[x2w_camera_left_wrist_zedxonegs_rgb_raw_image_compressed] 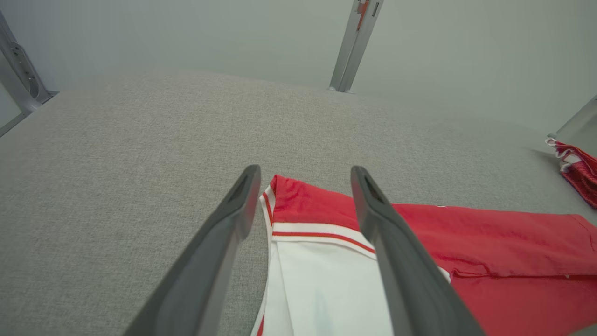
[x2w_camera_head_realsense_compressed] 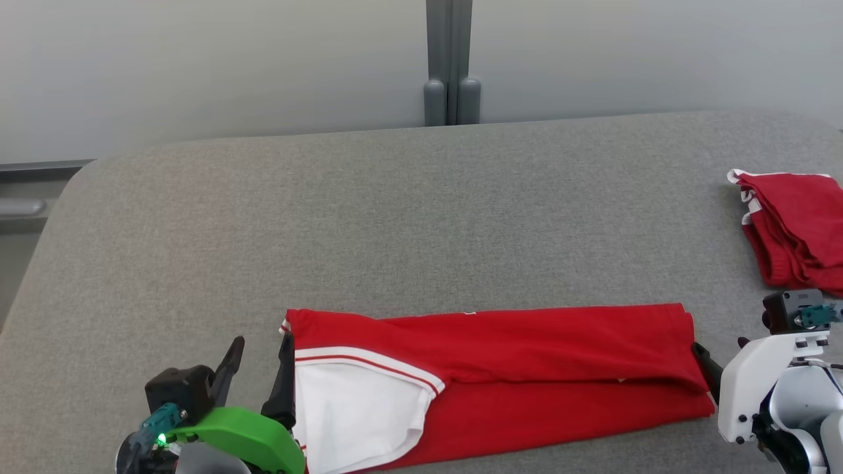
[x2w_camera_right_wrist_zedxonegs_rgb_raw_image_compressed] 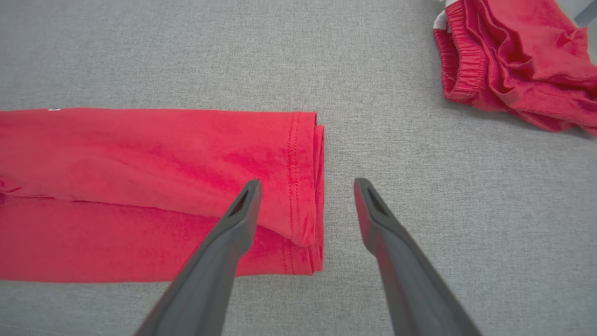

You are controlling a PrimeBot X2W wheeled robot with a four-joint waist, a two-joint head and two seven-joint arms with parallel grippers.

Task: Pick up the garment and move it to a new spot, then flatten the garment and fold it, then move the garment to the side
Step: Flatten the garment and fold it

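The robot's right gripper needs to fold the long shirt shorter toward its white-lined collar (x2w_camera_head_realsense_compressed: pixel 367 407), so it should pick up the red shirt by its stitched hem (x2w_camera_head_realsense_compressed: pixel 695 363) next.
The garment (x2w_camera_head_realsense_compressed: pixel 527 355) is a red shirt with white trim, folded into a long band along the near edge of the grey table. Its white-lined collar end (x2w_camera_left_wrist_zedxonegs_rgb_raw_image_compressed: pixel 322 275) lies at the left and its hemmed end (x2w_camera_right_wrist_zedxonegs_rgb_raw_image_compressed: pixel 303 177) at the right. My left gripper (x2w_camera_head_realsense_compressed: pixel 263 339) is open at the collar end, and in the left wrist view its fingers (x2w_camera_left_wrist_zedxonegs_rgb_raw_image_compressed: pixel 304 170) straddle the red and white corner. My right gripper (x2w_camera_head_realsense_compressed: pixel 719 343) is open at the hem end, with one finger over the cloth and the other over bare table (x2w_camera_right_wrist_zedxonegs_rgb_raw_image_compressed: pixel 306 183). Neither holds anything.
A second red garment (x2w_camera_head_realsense_compressed: pixel 797 224) lies crumpled at the table's right edge, also in the right wrist view (x2w_camera_right_wrist_zedxonegs_rgb_raw_image_compressed: pixel 513 60). The grey padded table (x2w_camera_head_realsense_compressed: pixel 395 217) stretches bare behind the shirt. A grey post (x2w_camera_head_realsense_compressed: pixel 451 66) stands against the pale back wall.
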